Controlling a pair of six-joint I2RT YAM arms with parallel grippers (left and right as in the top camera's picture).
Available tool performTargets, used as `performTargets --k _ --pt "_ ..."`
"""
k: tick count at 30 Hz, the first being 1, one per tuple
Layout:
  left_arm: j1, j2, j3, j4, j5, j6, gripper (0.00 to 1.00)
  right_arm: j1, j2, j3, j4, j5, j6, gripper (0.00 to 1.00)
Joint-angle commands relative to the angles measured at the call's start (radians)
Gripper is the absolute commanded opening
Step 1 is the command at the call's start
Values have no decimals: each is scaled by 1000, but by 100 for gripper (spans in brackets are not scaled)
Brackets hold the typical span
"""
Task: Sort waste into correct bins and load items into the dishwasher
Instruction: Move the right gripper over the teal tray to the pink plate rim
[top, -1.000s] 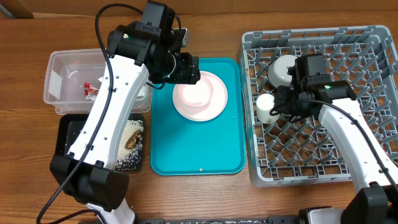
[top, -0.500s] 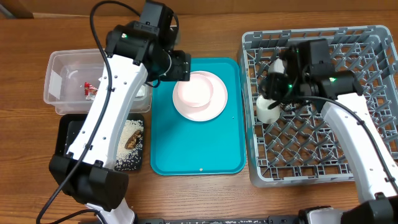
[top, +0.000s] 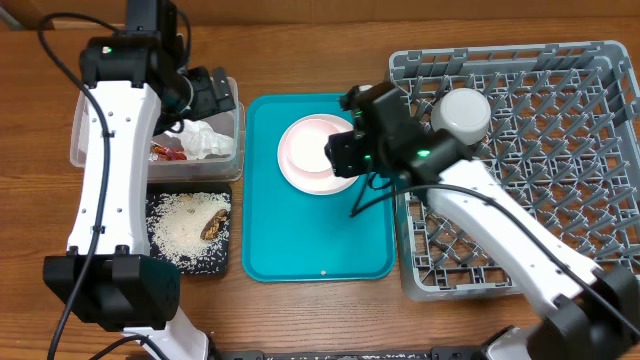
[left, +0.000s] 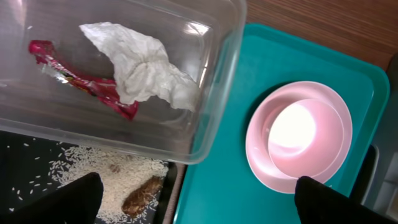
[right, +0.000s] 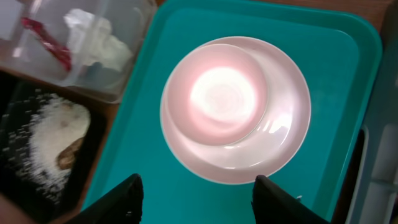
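Note:
My right gripper grabs the small pink bowl by its rim on the side facing the grey rack (top: 560, 150) next, leaving its far side free for loading tilted.
The clear tub (top: 100, 110) holds a red wrapper (left: 68, 78) and a crumpled white napkin (left: 146, 65). Rice with a brown chunk (left: 142, 194) lies in the black tray (top: 120, 215). A small pink bowl (right: 217, 93) sits on the pink plate (right: 280, 143), which rests on the teal tray (top: 320, 240). A whitish bowl (top: 462, 113) stands upside down in the grey rack (top: 560, 150). My left gripper (left: 199, 205) hangs open and empty above the tub's right end. My right gripper (right: 202, 202) is open and empty, high over the teal tray by the plate's right rim.
The right arm reaches from the rack's front right corner across to the teal tray and hides part of the rack floor. The wooden table (top: 320, 40) shows around the tub, the trays and the rack.
The left arm swung left from above the plate to above the clear tub, and its jaws opened wider. The right arm left the rack, moved over the plate, and opened.

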Motion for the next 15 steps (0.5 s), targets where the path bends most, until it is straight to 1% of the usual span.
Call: performTargets --k 1,9,15 --pt "11 -6 -2 -2 -11 -10 100 19 66 17 39 181 60 59" --pt "11 -6 -2 -2 -11 -11 100 13 206 17 216 195 60 59" --pt "11 -6 -2 -2 -11 -11 100 13 245 12 249 272 60 56"
